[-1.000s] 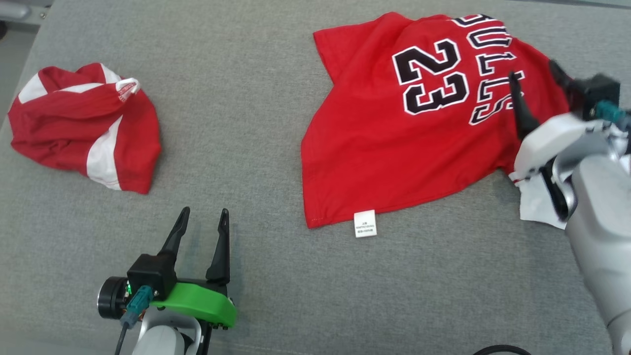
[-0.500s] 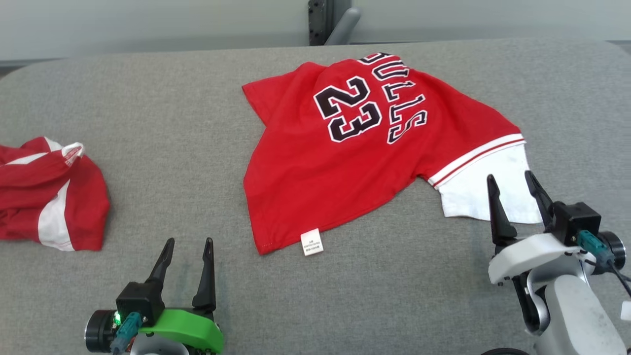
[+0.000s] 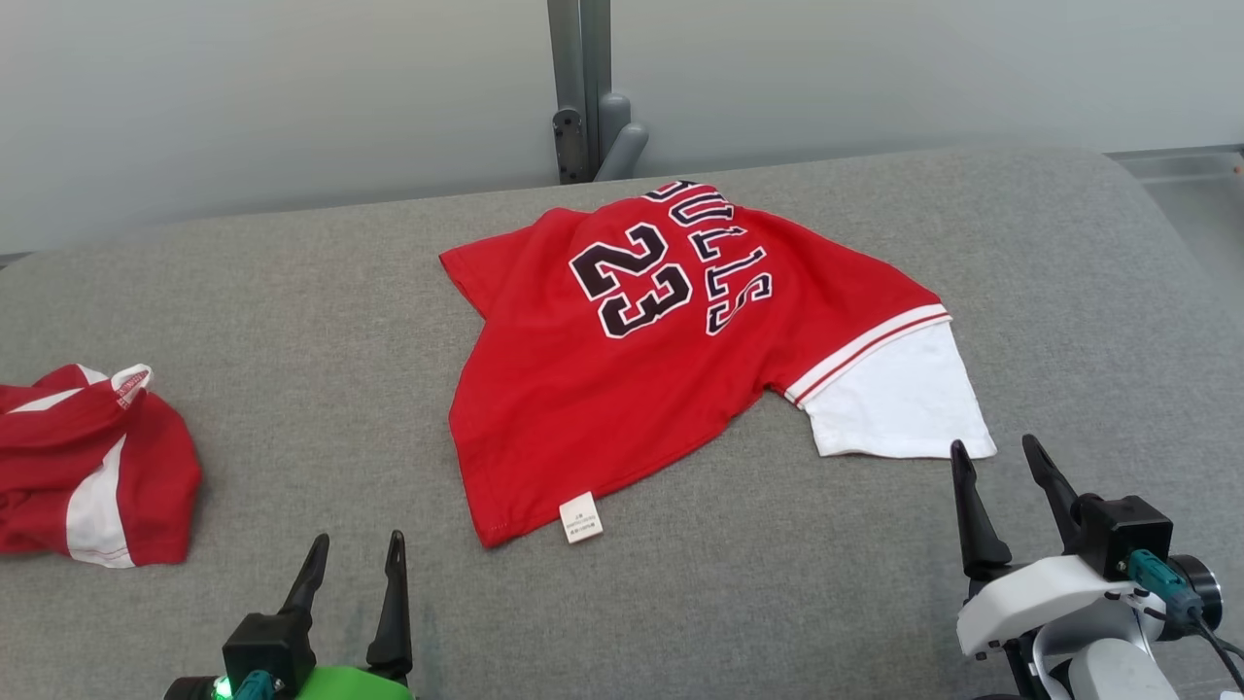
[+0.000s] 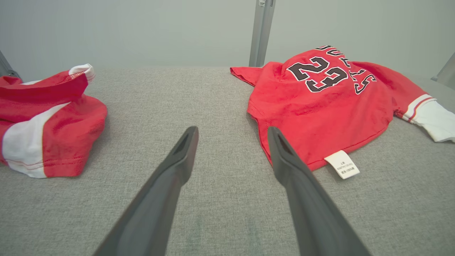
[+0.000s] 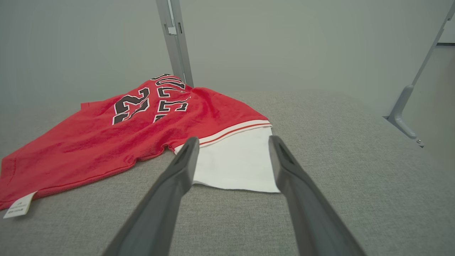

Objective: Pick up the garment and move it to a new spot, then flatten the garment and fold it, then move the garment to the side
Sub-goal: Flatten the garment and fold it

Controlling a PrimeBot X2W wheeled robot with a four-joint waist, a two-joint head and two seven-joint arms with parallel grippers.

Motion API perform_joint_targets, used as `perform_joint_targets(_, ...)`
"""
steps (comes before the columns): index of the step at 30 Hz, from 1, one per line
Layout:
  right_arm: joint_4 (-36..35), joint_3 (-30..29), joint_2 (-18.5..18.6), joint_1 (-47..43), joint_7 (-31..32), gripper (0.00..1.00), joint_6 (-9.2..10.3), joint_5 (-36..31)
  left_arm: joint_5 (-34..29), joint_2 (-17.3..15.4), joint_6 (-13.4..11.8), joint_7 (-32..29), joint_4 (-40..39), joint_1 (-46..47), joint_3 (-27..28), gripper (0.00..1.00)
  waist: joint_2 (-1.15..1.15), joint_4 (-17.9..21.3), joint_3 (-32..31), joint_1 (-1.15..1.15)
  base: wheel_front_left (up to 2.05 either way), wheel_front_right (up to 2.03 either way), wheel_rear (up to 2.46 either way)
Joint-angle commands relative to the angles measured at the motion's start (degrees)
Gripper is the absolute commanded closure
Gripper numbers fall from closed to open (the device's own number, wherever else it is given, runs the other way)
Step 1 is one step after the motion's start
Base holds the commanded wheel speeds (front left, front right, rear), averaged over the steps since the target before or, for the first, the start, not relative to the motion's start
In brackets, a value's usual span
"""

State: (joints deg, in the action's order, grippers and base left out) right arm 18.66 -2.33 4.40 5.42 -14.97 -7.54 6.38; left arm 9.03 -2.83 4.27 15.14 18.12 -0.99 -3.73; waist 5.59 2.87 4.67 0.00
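The jersey's red body is still humped up and not spread out, so I should next pinch the jersey with my left gripper by its loose hem corner beside the white label.
A red jersey with a black "23" and one white sleeve lies folded and humped up on the grey padded table, at centre right. It also shows in the left wrist view and the right wrist view. My right gripper is open just short of the white sleeve's near edge, touching nothing; its fingers frame the sleeve. Well clear of the jersey's near left corner, my left gripper stands open and empty, fingers over bare table.
A second red and white garment lies crumpled at the far left, also seen by the left wrist. A white label sticks out at the jersey's near hem. A grey post rises behind the table's back edge against a pale wall.
The head camera has tilted up, so the whole scene sits lower in view. My right gripper has drawn back from over the jersey's sleeve to the table's near side, still open.
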Motion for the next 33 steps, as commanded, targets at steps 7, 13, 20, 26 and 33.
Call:
perform_joint_targets(7,-0.28,-0.27,-0.57,-1.98,-0.11,0.00,0.10,0.18,0.38,-0.14,-0.98,0.00,-0.53,-2.19,-0.56,0.00,-0.01,-0.02,-1.77,0.00,0.00,0.00,0.00)
perform_joint_targets(13,-0.22,0.29,-0.43,-1.37,-0.10,0.00,0.10,0.14,2.07,-0.14,-0.14,0.00,0.35,-0.38,-2.93,0.00,-0.01,0.22,0.29,0.00,0.00,0.00,0.00)
perform_joint_targets(20,0.31,1.11,-0.21,0.20,-0.11,0.00,0.10,0.48,6.59,-0.14,1.76,0.00,2.69,3.25,-7.07,0.00,-0.01,1.48,4.07,0.00,0.00,0.00,0.00)
perform_joint_targets(26,-0.11,1.65,-0.23,2.67,-0.11,0.00,0.10,0.63,9.31,-0.15,2.71,0.00,5.85,6.97,-8.88,0.00,-0.01,3.10,8.45,0.00,0.00,0.00,0.00)
perform_joint_targets(33,-0.57,1.53,-0.04,4.58,-0.11,0.00,0.10,1.00,11.95,-0.15,3.16,0.00,9.08,9.40,-9.41,0.00,-0.01,4.20,11.51,0.00,0.00,0.00,0.00)
